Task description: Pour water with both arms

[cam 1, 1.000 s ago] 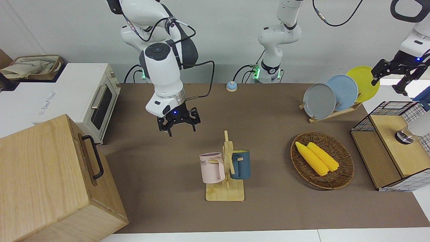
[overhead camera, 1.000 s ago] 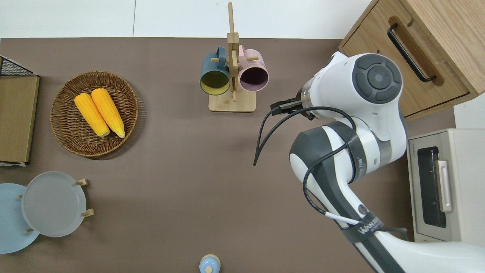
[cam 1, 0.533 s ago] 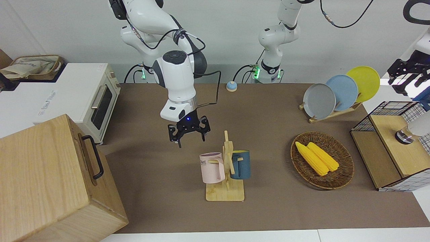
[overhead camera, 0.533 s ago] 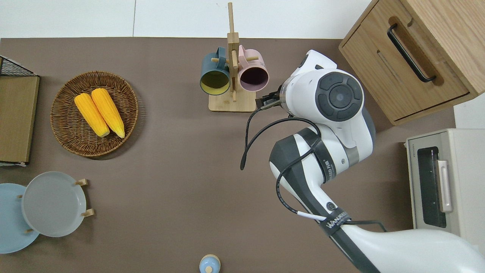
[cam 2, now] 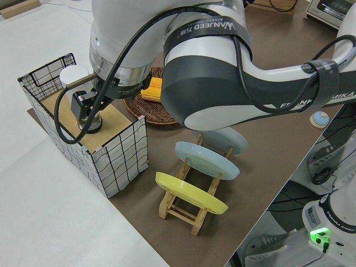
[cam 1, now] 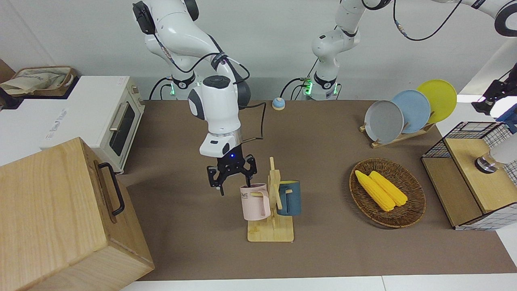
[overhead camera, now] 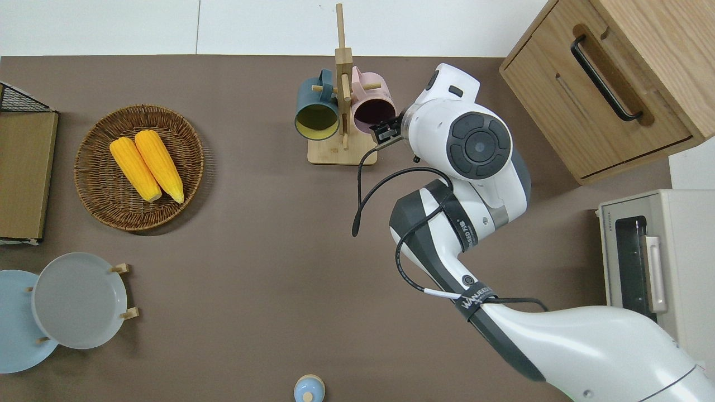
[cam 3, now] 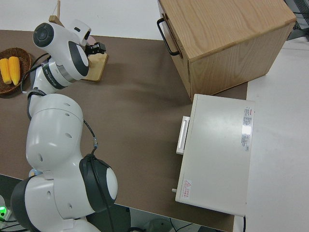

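The pink mug has to come free from the wooden rack (cam 1: 270,233) for pouring water, so my right gripper should reach it and grab it by its rim (cam 1: 255,186).
My right gripper (cam 1: 232,180) is open and hangs low beside the rim of the pink mug (cam 1: 255,202), on the side nearer the robots; in the overhead view the right gripper (overhead camera: 385,128) sits at the edge of the pink mug (overhead camera: 373,110). That mug and a blue mug (cam 1: 289,198) hang on a wooden mug rack (cam 1: 270,233). My left gripper (cam 2: 83,109) is above the wooden top of a wire-sided box (cam 2: 119,146), close to a white-topped object (cam 2: 74,77) there. Water is out of view.
A wicker basket (cam 1: 412,210) with two corn cobs lies toward the left arm's end, with a plate rack (cam 1: 404,135) nearer the robots. A wooden cabinet (cam 1: 60,218) and a toaster oven (cam 1: 97,117) stand at the right arm's end. A small blue bell (cam 1: 278,104) sits near the arm bases.
The right gripper has come down and across from open table to the pink mug's rim. The left gripper has moved farther toward the left arm's end, nearly out of the front view.
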Available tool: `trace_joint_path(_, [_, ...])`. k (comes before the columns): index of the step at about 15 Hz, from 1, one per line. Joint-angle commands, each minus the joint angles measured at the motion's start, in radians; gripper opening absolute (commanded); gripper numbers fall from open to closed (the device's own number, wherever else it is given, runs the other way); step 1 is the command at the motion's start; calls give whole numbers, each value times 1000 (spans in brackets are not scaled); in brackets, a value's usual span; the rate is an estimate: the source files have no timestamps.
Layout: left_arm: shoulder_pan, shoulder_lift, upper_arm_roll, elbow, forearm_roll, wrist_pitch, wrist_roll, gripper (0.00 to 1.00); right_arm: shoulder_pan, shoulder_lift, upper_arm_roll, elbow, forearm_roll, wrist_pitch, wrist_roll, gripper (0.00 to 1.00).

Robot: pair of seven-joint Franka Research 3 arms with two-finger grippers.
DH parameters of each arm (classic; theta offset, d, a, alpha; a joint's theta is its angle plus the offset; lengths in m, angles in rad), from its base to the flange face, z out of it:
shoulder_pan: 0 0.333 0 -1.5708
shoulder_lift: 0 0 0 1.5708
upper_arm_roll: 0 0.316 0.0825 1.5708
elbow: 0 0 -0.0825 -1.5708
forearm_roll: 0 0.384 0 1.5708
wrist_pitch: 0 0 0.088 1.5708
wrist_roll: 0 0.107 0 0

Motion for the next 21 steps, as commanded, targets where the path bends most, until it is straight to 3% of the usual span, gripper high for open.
trace_joint_path(1, [15, 34, -6, 8, -128, 110, 3, 995, 5, 50, 1, 75, -69, 14, -8, 582])
trace_joint_path(4, [3, 44, -17, -12, -142, 198, -21, 995, 19, 50, 1, 78, -87, 13, -8, 435])
trace_joint_path(7, [-5, 54, -25, -41, -203, 269, -32, 995, 25, 50, 1, 78, -109, 11, -6, 228])
trace_joint_path(12, [-5, 72, -49, -86, -250, 381, -26, 995, 33, 49, 1, 78, -113, 11, -5, 44])
trace_joint_path(17, [-5, 69, -78, -161, -299, 483, -18, 995, 31, 49, 1, 78, -153, 10, -6, 0])
trace_joint_path(21, [-3, 71, -94, -164, -323, 488, 26, 995, 14, 43, -1, 78, -155, 2, -8, 0])
